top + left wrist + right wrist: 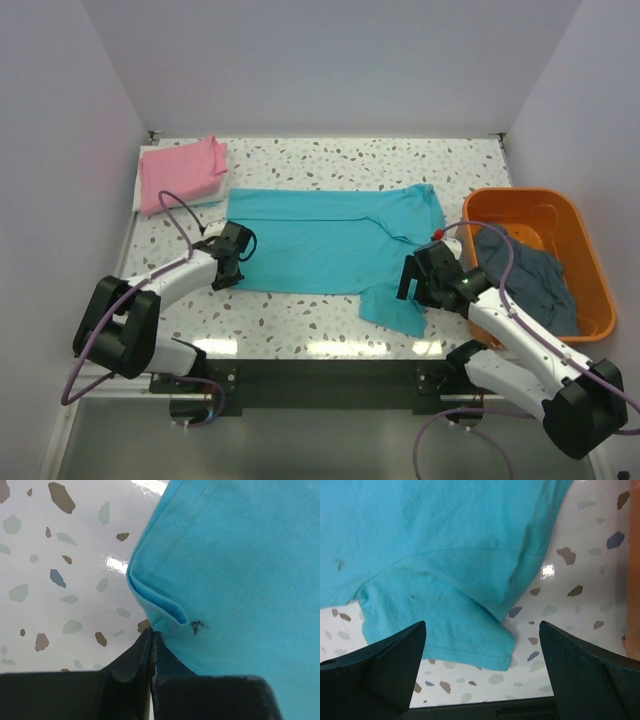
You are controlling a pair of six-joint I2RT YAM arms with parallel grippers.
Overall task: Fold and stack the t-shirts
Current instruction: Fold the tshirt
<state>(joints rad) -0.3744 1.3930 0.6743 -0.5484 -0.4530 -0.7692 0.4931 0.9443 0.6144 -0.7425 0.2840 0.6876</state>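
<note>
My right gripper grabs the turquoise t-shirt's front sleeve by its cuff end next, matching the t-shirt's held hem corner, to fold the t-shirt's front side over.
The turquoise t-shirt [320, 240] lies spread flat across the middle of the table, one sleeve pointing toward the front. My left gripper [236, 258] is at its left front corner. In the left wrist view the fingers [151, 635] are pressed together at the puckered hem corner of the shirt [240, 555]. My right gripper [410, 285] is open, its jaws wide apart [482, 627] just above the front sleeve [460, 630]. The pink t-shirt [182, 172] lies folded at the back left. The dark grey-blue t-shirt [525, 275] lies crumpled in the tub.
The orange plastic tub [520, 193] stands at the right edge, close beside my right arm. A white sheet [143, 190] lies under the pink shirt. White walls enclose the speckled table [330, 155] on three sides.
</note>
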